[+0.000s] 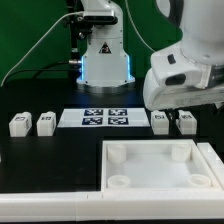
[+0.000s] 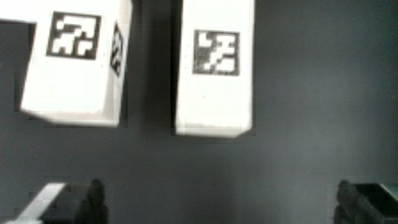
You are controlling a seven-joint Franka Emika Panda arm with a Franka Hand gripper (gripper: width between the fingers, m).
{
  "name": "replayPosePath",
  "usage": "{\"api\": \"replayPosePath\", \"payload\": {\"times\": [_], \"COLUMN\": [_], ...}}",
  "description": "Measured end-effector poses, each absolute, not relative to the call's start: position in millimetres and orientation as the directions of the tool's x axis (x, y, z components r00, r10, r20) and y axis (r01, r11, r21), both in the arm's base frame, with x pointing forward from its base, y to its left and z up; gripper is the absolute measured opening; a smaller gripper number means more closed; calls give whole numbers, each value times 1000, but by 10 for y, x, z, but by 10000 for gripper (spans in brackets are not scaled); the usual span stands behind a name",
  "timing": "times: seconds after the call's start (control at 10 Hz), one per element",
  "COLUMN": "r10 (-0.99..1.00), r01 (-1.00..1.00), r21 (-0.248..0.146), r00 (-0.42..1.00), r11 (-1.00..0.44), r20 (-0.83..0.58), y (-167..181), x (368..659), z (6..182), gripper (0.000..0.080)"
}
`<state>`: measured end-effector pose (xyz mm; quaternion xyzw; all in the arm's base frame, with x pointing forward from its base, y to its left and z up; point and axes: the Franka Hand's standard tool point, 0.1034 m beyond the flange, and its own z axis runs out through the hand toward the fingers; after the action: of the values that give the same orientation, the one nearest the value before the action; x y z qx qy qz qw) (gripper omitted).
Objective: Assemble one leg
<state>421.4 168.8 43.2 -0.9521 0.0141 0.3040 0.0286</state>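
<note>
My fingers are short of the straight leg's near end and would miss, so it is too early to close. My gripper should move about 5 cm toward that leg and lower about 3 cm next, then close on it.
Four small white legs with marker tags lie on the black table: two at the exterior view's left (image 1: pixel 18 125) (image 1: pixel 45 123) and two at its right (image 1: pixel 160 122) (image 1: pixel 185 122). My gripper hangs just above the right pair, its fingers hidden behind the white arm (image 1: pixel 185 70). In the wrist view both right legs lie side by side, one (image 2: pixel 82 62) tilted a little and the other (image 2: pixel 215 66) straight. My gripper (image 2: pixel 222 203) is open and empty, its dark fingertips (image 2: pixel 75 202) wide apart, short of the legs. The big white square panel (image 1: pixel 160 170) with corner sockets lies in front.
The marker board (image 1: pixel 105 118) lies flat between the two pairs of legs. A lit white device (image 1: pixel 104 55) with cables stands behind it. A green backdrop closes the rear.
</note>
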Motion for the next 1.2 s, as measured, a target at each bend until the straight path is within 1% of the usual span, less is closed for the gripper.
{"api": "replayPosePath", "payload": {"times": [0.1,0.2,0.4,0.5,0.8,1.0,1.2], "r10": [-10,-6,3,3,4,2,2], "r01": [-41,-33,-23,-27,-25,-22,-18], "r21": [-32,-23,-20,-24,-23,-19,-16], "r00": [754,676,580,591,590,591,587], "r11": [-999,-999,-1000,-999,-999,-1000,-1000], "r20": [-656,-737,-815,-807,-808,-806,-809], "y": [1730,1720,1705,1720,1725,1727,1737], "x": [4095,3995,3952,3998,3967,3818,3738], "z": [380,363,325,295,273,145,96], "gripper": [649,649,649,649,649,649,649]}}
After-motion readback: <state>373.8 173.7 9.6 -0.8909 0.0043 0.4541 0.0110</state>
